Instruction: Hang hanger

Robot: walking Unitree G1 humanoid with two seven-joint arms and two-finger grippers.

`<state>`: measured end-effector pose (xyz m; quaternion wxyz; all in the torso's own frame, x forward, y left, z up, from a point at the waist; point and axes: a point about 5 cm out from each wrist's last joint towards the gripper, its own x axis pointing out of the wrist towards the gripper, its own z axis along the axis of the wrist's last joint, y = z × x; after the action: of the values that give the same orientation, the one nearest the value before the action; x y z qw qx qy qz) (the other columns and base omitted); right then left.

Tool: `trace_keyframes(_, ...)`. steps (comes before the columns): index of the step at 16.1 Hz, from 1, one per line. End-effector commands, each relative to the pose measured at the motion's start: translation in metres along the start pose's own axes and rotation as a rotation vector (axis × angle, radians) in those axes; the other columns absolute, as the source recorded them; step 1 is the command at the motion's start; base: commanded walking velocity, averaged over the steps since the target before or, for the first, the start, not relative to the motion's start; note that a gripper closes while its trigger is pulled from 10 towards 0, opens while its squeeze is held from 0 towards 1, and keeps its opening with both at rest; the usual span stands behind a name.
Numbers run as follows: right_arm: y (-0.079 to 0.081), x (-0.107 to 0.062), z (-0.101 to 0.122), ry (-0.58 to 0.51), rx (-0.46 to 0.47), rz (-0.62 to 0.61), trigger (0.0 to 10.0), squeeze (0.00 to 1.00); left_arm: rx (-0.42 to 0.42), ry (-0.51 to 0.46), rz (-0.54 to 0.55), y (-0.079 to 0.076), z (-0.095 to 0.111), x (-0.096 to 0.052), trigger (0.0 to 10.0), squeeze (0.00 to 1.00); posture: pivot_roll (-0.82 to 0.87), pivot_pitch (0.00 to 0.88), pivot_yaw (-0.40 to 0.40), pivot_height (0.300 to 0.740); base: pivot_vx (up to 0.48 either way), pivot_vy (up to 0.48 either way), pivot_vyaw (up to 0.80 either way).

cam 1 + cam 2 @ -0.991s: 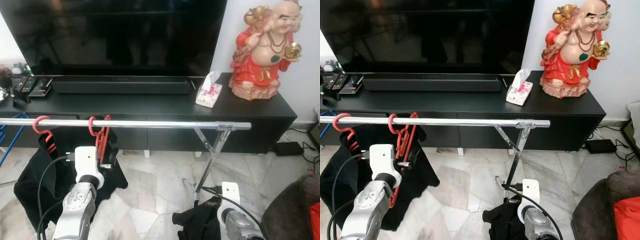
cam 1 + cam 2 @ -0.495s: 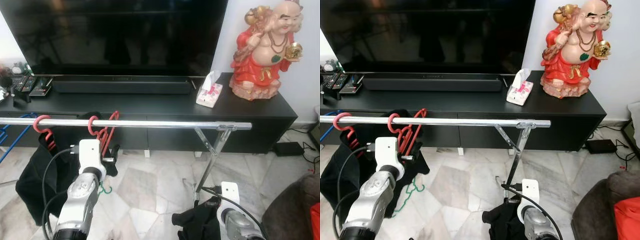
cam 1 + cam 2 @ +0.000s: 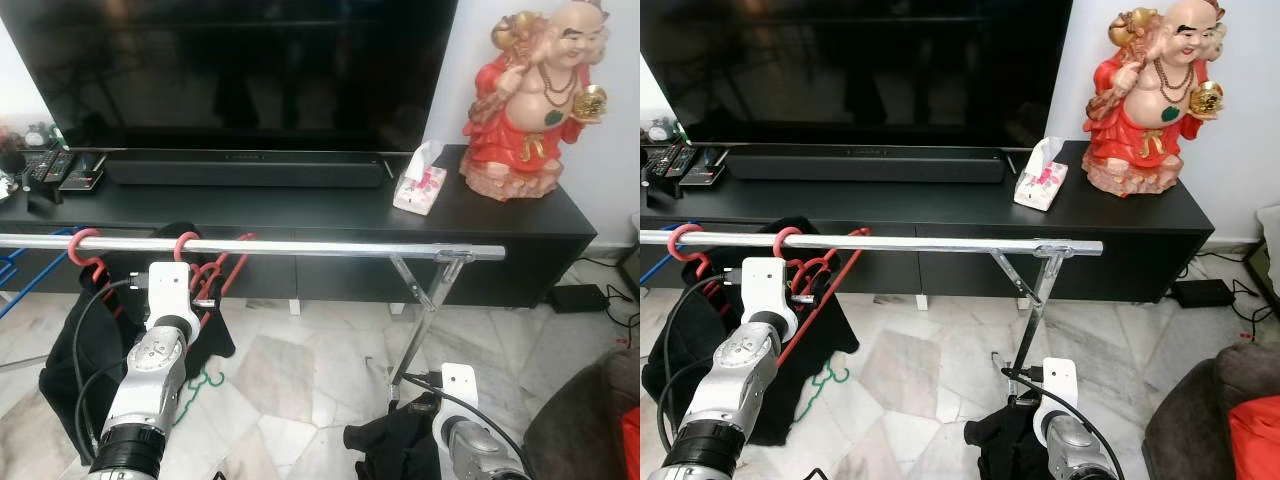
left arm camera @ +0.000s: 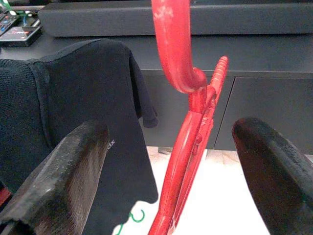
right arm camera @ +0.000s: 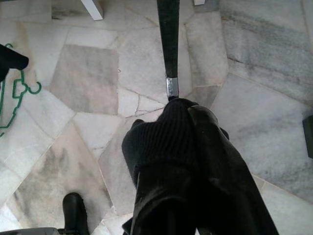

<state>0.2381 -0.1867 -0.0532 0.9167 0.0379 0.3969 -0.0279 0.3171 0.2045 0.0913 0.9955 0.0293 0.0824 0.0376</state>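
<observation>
My left gripper needs to reach the red hanger and take hold of its arm (image 3: 210,287) next to the hanger's neck. That leaves its hook (image 3: 182,241) free to be lifted off the bar.
A red hanger (image 3: 218,272) hooks over the silver rail (image 3: 320,247) left of centre in the picture and hangs tilted, one arm pointing up to the right. My left gripper (image 4: 171,142) is open just in front of it. Its two black fingers (image 4: 73,166) stand wide on either side of the hanger's neck (image 4: 195,122) and do not touch it. My right gripper (image 5: 195,161) is low at the right, shut on a black knit garment (image 3: 392,447) that hangs over the floor.
A second red hanger (image 3: 85,245) with a black garment (image 3: 85,345) hangs at the rail's far left. A green hanger (image 3: 205,380) lies on the marble floor. The rack's slanted leg (image 3: 420,310) stands right of centre. Behind are the black TV cabinet (image 3: 480,225), tissue box (image 3: 418,190) and red statue (image 3: 525,100).
My left arm has moved toward the red hanger. The hanger was already tilted, one arm up, and that arm has swung further to the right. The right arm is still.
</observation>
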Motion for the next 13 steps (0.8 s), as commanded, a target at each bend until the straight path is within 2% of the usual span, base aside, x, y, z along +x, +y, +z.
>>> trace_keyframes(1,0.002,0.001,0.004,-0.015,-0.002,0.007,10.0,0.0,0.011,-0.006,0.008,0.003,0.002,0.003,10.0,0.0,-0.11,0.0,-0.026,0.74,0.0,0.0,0.0)
trace_keyframes(3,0.002,0.001,0.004,-0.015,-0.002,0.007,10.0,0.0,0.006,0.016,-0.006,0.003,-0.001,0.006,10.0,0.0,-0.12,0.0,-0.028,0.74,0.0,0.0,0.0)
trace_keyframes(5,0.001,0.001,0.005,-0.016,-0.002,0.007,10.0,0.0,-0.038,0.089,-0.053,-0.001,-0.013,0.012,9.9,0.0,-0.12,0.0,-0.028,0.74,0.0,0.0,0.0)
trace_keyframes(6,0.002,0.001,0.005,-0.017,-0.002,0.007,10.0,0.0,-0.059,0.117,-0.068,-0.002,-0.017,0.015,4.7,0.0,-0.12,0.0,-0.028,0.74,0.0,0.0,0.0)
trace_keyframes(8,0.002,0.001,0.006,-0.018,0.0,0.006,10.0,0.0,-0.058,0.118,-0.067,-0.002,-0.018,0.016,0.6,0.0,-0.12,0.0,-0.028,0.74,0.0,0.0,0.0)
trace_keyframes(9,0.001,0.001,0.006,-0.018,0.0,0.006,10.0,0.0,-0.057,0.117,-0.067,-0.002,-0.017,0.016,0.6,0.0,-0.12,0.0,-0.028,0.74,0.0,0.0,0.0)
trace_keyframes(10,0.002,0.001,0.006,-0.019,-0.001,0.007,10.0,0.0,-0.055,0.111,-0.071,-0.002,-0.017,0.017,0.0,0.0,-0.12,0.0,-0.026,0.74,0.0,0.0,0.0)
trace_keyframes(13,0.002,0.001,0.006,-0.018,-0.003,0.008,10.0,0.0,-0.054,0.081,-0.079,-0.003,-0.014,0.018,0.0,0.0,-0.12,0.0,-0.026,0.74,0.0,0.0,0.0)
